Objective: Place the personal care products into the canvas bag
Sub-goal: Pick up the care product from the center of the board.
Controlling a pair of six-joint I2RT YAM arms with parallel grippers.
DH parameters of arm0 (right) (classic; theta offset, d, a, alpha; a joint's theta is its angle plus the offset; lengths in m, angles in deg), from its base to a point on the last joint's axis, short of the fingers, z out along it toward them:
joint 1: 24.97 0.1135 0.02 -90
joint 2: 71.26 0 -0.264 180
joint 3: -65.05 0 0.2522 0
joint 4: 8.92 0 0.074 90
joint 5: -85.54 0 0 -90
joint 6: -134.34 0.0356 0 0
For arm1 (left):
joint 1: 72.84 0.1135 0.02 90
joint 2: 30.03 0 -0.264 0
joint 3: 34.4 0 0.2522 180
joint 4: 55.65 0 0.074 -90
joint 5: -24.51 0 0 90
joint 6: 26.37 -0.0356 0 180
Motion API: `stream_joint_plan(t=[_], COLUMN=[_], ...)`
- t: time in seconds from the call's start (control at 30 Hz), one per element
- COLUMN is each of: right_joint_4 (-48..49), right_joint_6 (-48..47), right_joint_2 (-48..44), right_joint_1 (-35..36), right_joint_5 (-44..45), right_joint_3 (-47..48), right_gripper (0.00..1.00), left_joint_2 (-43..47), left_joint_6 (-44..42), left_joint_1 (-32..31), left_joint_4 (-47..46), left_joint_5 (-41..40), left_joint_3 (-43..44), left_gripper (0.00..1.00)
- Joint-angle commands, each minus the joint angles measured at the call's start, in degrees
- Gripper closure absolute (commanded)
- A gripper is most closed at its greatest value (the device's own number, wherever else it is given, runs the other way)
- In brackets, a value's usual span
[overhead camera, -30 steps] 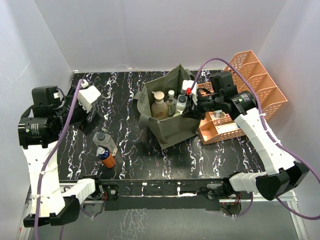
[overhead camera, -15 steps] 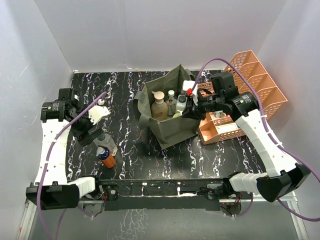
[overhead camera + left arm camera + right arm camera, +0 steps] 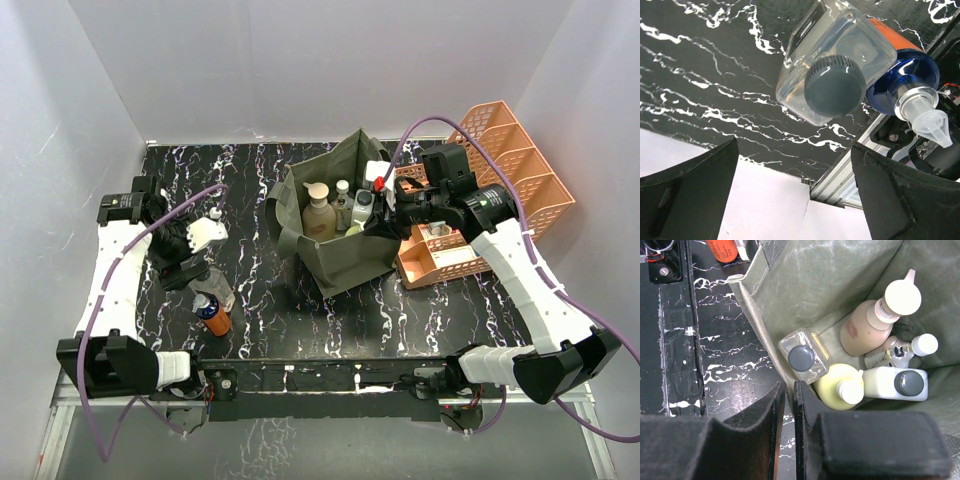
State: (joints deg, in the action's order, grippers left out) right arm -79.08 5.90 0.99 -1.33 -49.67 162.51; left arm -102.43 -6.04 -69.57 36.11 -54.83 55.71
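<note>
The clear bottle's base should stay free to stand, so my left gripper needs to grab the bottle next by its upper body [image 3: 217, 290] [image 3: 867, 47].
The olive-green canvas bag [image 3: 340, 255] stands open mid-table. In the right wrist view it [image 3: 805, 285] holds a tan bottle [image 3: 875, 322], a clear bottle with a dark cap [image 3: 801, 358], a pale yellow bottle [image 3: 835, 387], a white bottle [image 3: 890, 382] and a small white-capped one [image 3: 925, 345]. My right gripper [image 3: 372, 224] [image 3: 789, 390] is shut on the bag's rim. My left gripper [image 3: 188, 268] [image 3: 795, 200] is open just above a clear black-capped bottle [image 3: 214, 288] [image 3: 832, 85]. An orange bottle with a blue top [image 3: 213, 316] [image 3: 905, 82] lies against it.
An orange lattice organizer [image 3: 515, 160] and an orange tray [image 3: 445, 258] with small items sit right of the bag, under my right arm. The table's front rail [image 3: 850, 175] runs close to the two loose bottles. White walls enclose the table.
My left arm has swung in from the far left and come down over the clear bottle, jaws open. My right gripper has stayed on the bag's rim.
</note>
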Motion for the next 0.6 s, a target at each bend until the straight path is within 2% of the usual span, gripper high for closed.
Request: stream_joint_plan(t=[0.0,0.2,0.57], right_joint_4=[2.35,2.60,2.70], right_joint_6=[0.91,0.91,1.02], right_joint_2=[-0.72,-0.32,0.10], right_joint_1=[0.52,0.51,0.53], right_joint_5=[-1.31,-1.44,-1.28], right_joint_3=[1.87,1.82,1.90], right_gripper=[0.83,0.83,0.83], left_joint_2=[-1.87,-3.47,-3.46], left_joint_6=[-4.45,-5.90,-5.67], left_joint_1=[-0.06,-1.57,-4.31], left_joint_4=[1.32,1.86,-1.82], left_joint_5=[4.19,8.60,13.15], left_joint_3=[-1.40,-1.41,-5.87], left_gripper=[0.07,0.06,0.13])
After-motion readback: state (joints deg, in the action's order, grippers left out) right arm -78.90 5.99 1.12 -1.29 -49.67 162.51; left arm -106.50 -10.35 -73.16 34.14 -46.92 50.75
